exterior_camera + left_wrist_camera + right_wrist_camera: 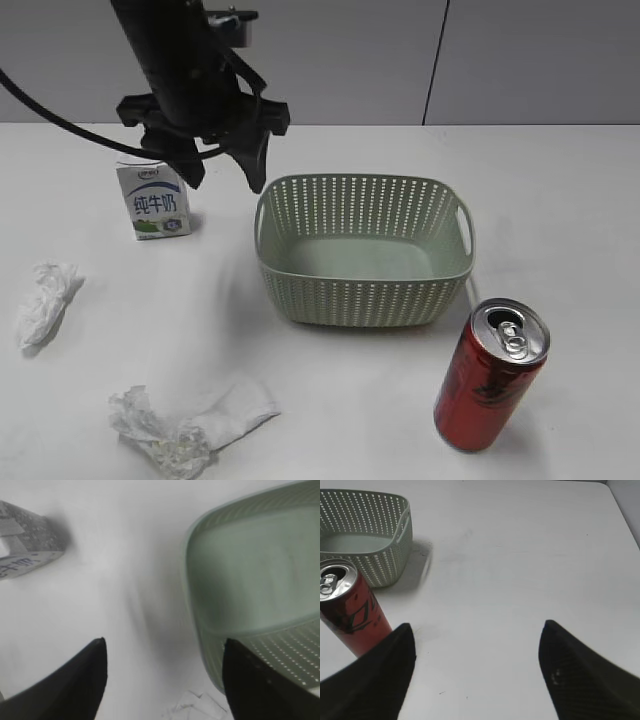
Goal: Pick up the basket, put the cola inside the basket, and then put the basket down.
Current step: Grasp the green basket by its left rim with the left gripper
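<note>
The basket's open body is far wider than my fingers, so my left gripper should next grip its thin end rim nearest the milk carton.
The pale sage-green basket [365, 250] stands empty on the white table at the middle. It also shows in the left wrist view [250, 575] and in the right wrist view [367, 527]. The red cola can [490, 378] stands upright in front of the basket's right end, apart from it; the right wrist view shows it [352, 610] at the left. My left gripper [225, 165] is open and empty, hanging above the table just left of the basket's left end [163, 645]. My right gripper [477, 630] is open and empty over bare table right of the can; it does not show in the exterior view.
A white-and-blue milk carton [153, 200] stands left of the basket, behind my left gripper. Crumpled white tissue lies at the left edge [45, 300] and at the front left [185, 420]. A grey wall runs behind the table.
</note>
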Available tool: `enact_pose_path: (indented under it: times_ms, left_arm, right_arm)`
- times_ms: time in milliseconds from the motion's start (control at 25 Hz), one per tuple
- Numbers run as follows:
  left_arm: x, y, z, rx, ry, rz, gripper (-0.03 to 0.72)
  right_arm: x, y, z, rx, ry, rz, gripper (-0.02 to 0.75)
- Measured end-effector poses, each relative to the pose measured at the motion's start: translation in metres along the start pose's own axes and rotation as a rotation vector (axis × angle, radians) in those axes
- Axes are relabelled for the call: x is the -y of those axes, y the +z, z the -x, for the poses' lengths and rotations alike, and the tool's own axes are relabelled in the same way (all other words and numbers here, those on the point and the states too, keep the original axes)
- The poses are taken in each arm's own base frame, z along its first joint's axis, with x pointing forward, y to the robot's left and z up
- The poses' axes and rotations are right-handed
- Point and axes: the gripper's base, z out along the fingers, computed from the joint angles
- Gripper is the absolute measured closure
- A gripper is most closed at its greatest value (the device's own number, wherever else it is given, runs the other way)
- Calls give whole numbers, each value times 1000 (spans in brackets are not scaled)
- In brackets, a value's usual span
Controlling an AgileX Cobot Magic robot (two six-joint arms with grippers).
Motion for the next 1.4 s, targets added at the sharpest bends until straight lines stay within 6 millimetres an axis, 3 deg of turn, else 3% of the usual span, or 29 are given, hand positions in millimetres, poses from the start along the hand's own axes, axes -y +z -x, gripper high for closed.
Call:
enact_pose_path:
  times_ms: [520, 760, 1200, 1400]
  left_arm:
    - [10, 73, 7, -113, -63, 30, 148]
    - [9, 89, 10, -102, -117, 25, 186]
    - [8, 102, 8, -143, -129, 35, 400]
    - [9, 101, 8, -142, -132, 28, 629]
  right_arm:
    - [0, 0, 0, 0, 0, 0, 155]
    - [0, 0, 0, 0, 0, 0, 155]
    - [0, 0, 0, 0, 0, 0, 155]
    - [0, 0, 0, 0, 0, 0, 155]
